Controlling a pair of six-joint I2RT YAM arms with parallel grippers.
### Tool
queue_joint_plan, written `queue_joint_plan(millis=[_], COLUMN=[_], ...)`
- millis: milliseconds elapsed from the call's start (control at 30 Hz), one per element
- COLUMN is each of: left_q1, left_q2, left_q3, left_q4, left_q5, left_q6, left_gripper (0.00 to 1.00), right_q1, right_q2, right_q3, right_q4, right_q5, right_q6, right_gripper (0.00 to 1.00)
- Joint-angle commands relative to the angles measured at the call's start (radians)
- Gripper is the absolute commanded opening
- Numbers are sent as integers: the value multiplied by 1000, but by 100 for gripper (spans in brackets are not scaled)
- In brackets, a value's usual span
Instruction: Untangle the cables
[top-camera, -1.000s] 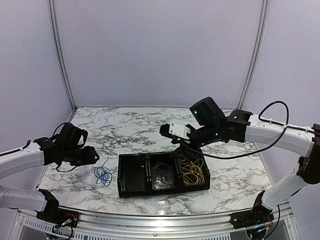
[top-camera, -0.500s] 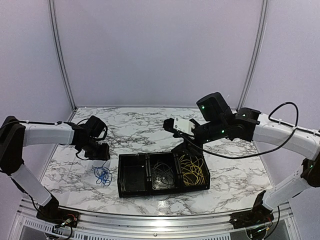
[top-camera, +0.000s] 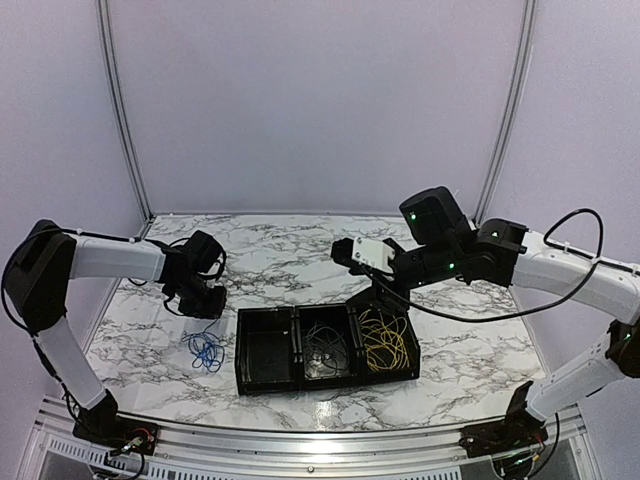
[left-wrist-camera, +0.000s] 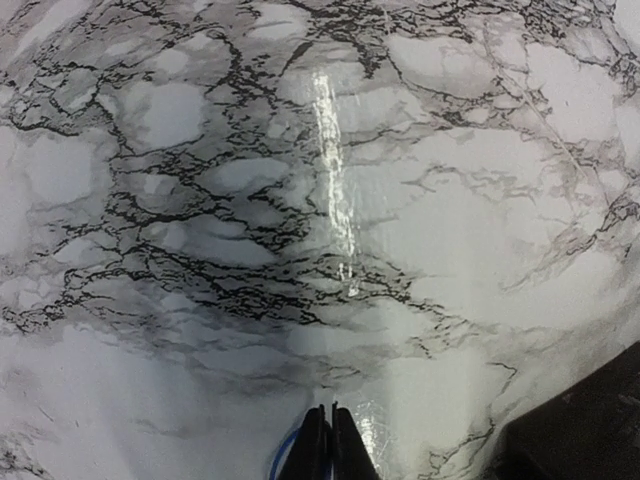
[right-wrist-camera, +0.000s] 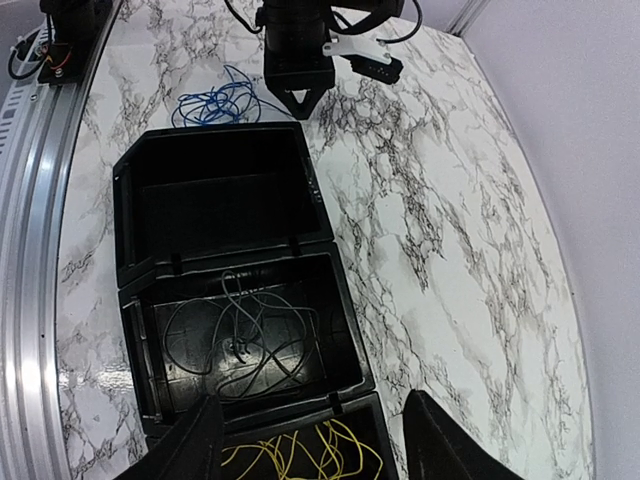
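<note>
The blue cable (top-camera: 205, 349) has a part at the left gripper's fingers, and my right gripper will grab the cable by that part next. The cable's bundle then stays free to untangle.
The blue cable (top-camera: 205, 349) lies in a loose bundle on the marble, left of the black three-part tray (top-camera: 330, 384). My left gripper (top-camera: 207, 303) points down at the cable's far edge. Its fingers (left-wrist-camera: 327, 445) are shut, and a blue strand (left-wrist-camera: 284, 457) runs into them from the left. The dark grey cable (right-wrist-camera: 245, 340) fills the tray's middle compartment and the yellow cable (right-wrist-camera: 300, 455) the right one. The left compartment (right-wrist-camera: 220, 205) is empty. My right gripper (right-wrist-camera: 315, 445) hangs open above the tray's far right side, holding nothing.
The tray sits near the table's front middle. A metal rail (top-camera: 300, 435) runs along the near edge, and pale walls close in the back and sides. Bare marble (top-camera: 270, 250) stretches behind the tray.
My left arm has swung in from the far left to the blue cable's far edge, and its jaws have closed there. The right arm has drifted slightly to the right.
</note>
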Motion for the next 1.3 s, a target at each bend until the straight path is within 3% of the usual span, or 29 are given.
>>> queue_joint_plan(millis=[0, 167, 500, 600, 933, 1267], left_q1=[0, 0, -1, -5, -12, -13], left_q2=[-8, -158, -591, -654, -791, -874], left_q3=[32, 53, 86, 94, 127, 132], left_q4=[-21, -92, -142, -142, -139, -138], left_q5=[8, 4, 212, 271, 261, 231], left_q6=[21, 33, 59, 57, 19, -29], left_gripper=[0, 0, 0, 0, 0, 0], right_q1=[-9, -9, 37, 90, 180, 226], right_q2=[5, 43, 298, 403, 702, 865], right_q3=[15, 81, 413, 512, 828, 1030], right_q4=[36, 51, 102, 110, 164, 233], right_q5=[14, -18, -174, -176, -215, -128], right_q6=[-13, 12, 139, 150, 327, 489], right_gripper=[62, 61, 59, 59, 60, 60])
